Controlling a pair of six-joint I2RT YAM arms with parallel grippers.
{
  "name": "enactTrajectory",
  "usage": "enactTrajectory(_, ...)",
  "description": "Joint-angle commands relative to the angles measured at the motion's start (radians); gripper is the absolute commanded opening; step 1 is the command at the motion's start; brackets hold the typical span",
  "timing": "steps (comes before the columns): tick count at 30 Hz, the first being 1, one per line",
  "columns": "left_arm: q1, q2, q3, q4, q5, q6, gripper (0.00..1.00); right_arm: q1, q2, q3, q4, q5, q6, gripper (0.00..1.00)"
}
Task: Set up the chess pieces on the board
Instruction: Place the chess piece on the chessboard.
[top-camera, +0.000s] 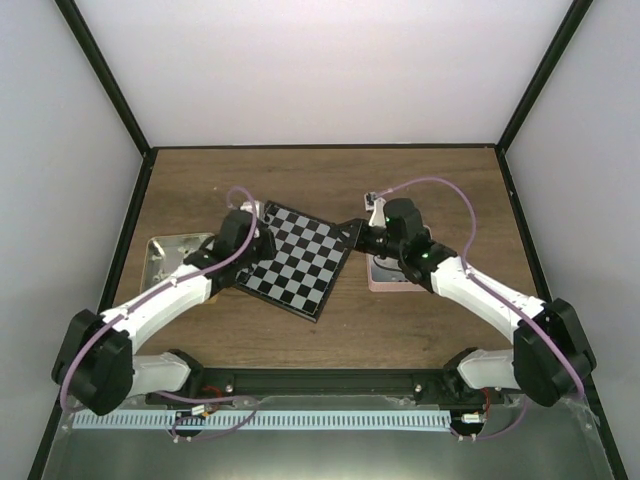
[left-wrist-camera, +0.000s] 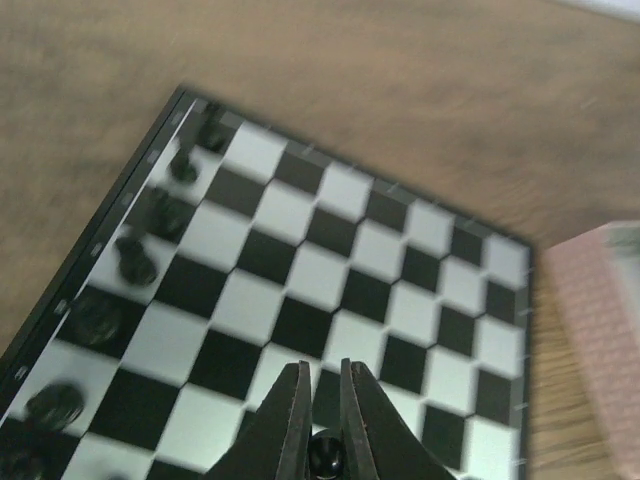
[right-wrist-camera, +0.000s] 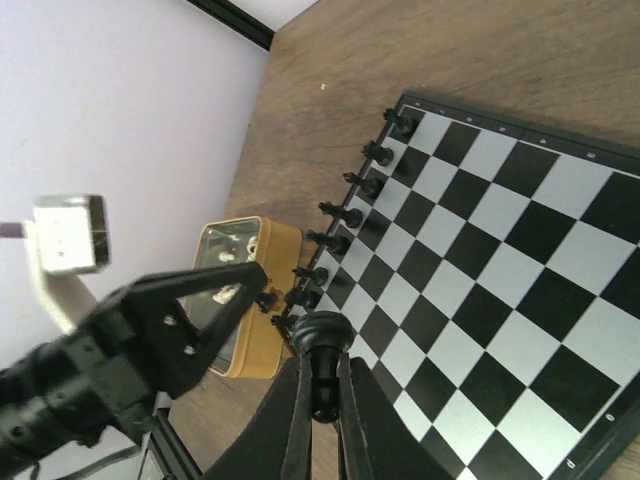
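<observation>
The small black piece is high above the board (top-camera: 300, 262) and would fall and likely topple, so my left gripper must lower it before releasing.
The board (top-camera: 300, 262) lies skewed mid-table, between my two grippers. Several black chess pieces (right-wrist-camera: 350, 215) stand in a row along its left edge, and they also show blurred in the left wrist view (left-wrist-camera: 135, 262). My left gripper (left-wrist-camera: 322, 372) is shut on a small black piece (left-wrist-camera: 325, 455) and hangs over the board (left-wrist-camera: 330, 290). In the top view the left gripper (top-camera: 262, 243) is over the board's left corner. My right gripper (right-wrist-camera: 322, 368) is shut on a black piece (right-wrist-camera: 320, 340), held above the board (right-wrist-camera: 480, 270). In the top view the right gripper (top-camera: 350, 233) is at the board's right corner.
A tan tray (top-camera: 165, 258) sits left of the board and holds cream-white pieces (right-wrist-camera: 232, 256). A pink tray (top-camera: 388, 278) sits right of the board, under the right arm, and shows in the left wrist view (left-wrist-camera: 600, 320). White walls enclose the table.
</observation>
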Motion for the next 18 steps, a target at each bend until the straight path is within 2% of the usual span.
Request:
enactTrajectory(1,-0.006,0.042,-0.078,0.016,-0.109,0.012,0.04,0.004,0.014,0.029,-0.034,0.026,-0.021,0.01)
enactTrajectory(5,-0.017,0.075,-0.128,0.103,-0.201,0.011,0.05,0.004,0.025,0.031,-0.039,0.026,-0.025,0.01)
enactTrajectory(9,-0.018,0.114,-0.168,0.192,-0.234,0.018,0.05,0.004,0.033,0.037,-0.044,0.023,-0.028,0.01)
enactTrajectory(18,-0.012,0.214,-0.146,0.243,-0.317,0.046,0.05,0.004,0.03,0.036,-0.054,0.031,-0.032,0.01)
